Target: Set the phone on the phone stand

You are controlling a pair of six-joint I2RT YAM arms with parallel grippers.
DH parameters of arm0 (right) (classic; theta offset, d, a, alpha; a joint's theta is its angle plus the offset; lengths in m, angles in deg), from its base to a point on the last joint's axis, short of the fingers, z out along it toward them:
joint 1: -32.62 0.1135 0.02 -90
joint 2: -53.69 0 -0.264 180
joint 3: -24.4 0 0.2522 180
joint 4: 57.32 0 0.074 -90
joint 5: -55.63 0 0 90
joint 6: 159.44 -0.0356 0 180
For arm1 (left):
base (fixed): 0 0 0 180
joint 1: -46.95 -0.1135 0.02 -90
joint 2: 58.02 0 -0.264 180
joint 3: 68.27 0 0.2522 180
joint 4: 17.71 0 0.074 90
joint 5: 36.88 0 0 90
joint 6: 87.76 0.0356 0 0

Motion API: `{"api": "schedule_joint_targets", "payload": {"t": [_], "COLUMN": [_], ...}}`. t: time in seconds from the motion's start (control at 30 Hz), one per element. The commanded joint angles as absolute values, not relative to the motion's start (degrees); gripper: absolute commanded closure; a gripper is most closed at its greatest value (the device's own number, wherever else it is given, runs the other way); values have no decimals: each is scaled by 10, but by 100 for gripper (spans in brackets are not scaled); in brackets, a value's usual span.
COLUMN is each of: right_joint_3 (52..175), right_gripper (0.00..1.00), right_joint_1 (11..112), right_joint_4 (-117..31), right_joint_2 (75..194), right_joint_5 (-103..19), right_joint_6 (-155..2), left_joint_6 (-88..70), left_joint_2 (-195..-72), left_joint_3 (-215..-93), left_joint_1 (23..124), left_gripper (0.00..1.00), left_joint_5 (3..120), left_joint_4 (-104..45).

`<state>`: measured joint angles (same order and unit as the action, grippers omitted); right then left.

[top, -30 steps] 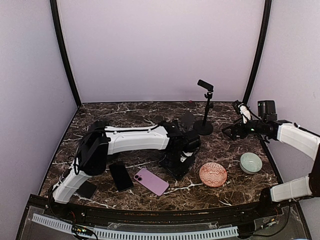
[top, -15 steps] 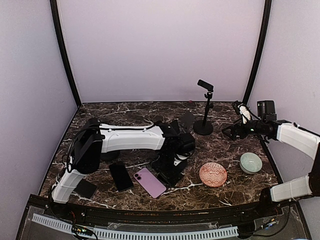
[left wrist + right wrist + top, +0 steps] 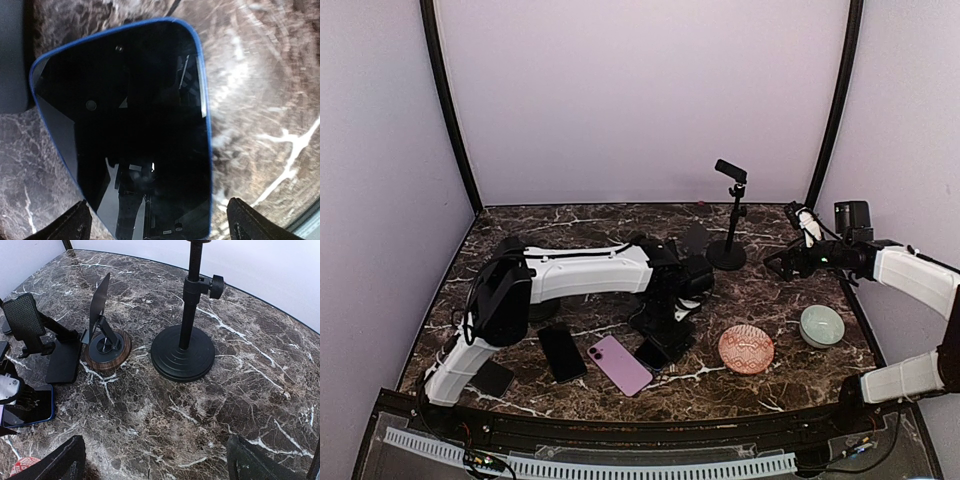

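Observation:
The phone's near end lies between my left gripper's fingers, so closing now would catch the phone by its blue side edges, and it is time to close.
A phone with a blue edge and black screen (image 3: 130, 125) lies flat on the marble, and also shows in the top view (image 3: 653, 353). My left gripper (image 3: 160, 227) is open just above it, with one fingertip on each side of its near end, touching nothing. In the top view the left gripper (image 3: 663, 340) is at mid-table. A tall stand with a round black base (image 3: 183, 352) and a small stand on a wooden disc (image 3: 106, 347) are at the back. A black folding stand (image 3: 42, 337) is beside them. My right gripper (image 3: 160, 462) is open and empty over bare marble.
A purple phone (image 3: 621, 363) and a black phone (image 3: 562, 352) lie near the front left, with a dark slab (image 3: 492, 378) by the left arm's base. A pink patterned plate (image 3: 746, 349) and a pale green bowl (image 3: 821, 325) sit front right.
My left gripper has shifted a little toward the back and now leaves the blue-edged phone's near end showing. The right arm has not moved.

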<state>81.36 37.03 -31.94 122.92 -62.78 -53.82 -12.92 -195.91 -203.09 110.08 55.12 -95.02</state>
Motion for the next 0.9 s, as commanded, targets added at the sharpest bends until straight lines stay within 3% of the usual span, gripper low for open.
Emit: {"api": "schedule_joint_targets", "payload": {"t": [0.0, 0.43, 0.57, 0.6, 0.67, 0.7, 0.87], "right_joint_3": [825, 823, 817, 816, 812, 811, 817], "right_gripper": [2, 2, 2, 2, 2, 2, 4], "right_joint_1": [374, 374, 374, 374, 374, 374, 361], "right_joint_4": [-328, -324, -329, -330, -335, -337, -334], "right_joint_2": [1231, 1212, 1201, 1199, 1198, 1200, 1219], "right_joint_5": [-624, -633, -630, -628, -623, -623, -610], "right_joint_6": [-534, -534, -534, -533, -533, -534, -529], "left_joint_6": [-122, -119, -127, -130, -136, -139, -154], "left_joint_2": [-1967, -1980, -1971, -1965, -1951, -1944, -1927], "left_joint_3": [-2041, -2021, -2024, -2021, -2016, -2014, -2041], "left_joint_1": [1100, 1099, 1099, 1099, 1099, 1099, 1099], "left_gripper": [4, 36, 57, 66, 94, 100, 100], "left_joint_5": [542, 566, 563, 562, 554, 548, 528], "left_joint_4": [-973, -982, -980, -973, -960, -955, -937]}}
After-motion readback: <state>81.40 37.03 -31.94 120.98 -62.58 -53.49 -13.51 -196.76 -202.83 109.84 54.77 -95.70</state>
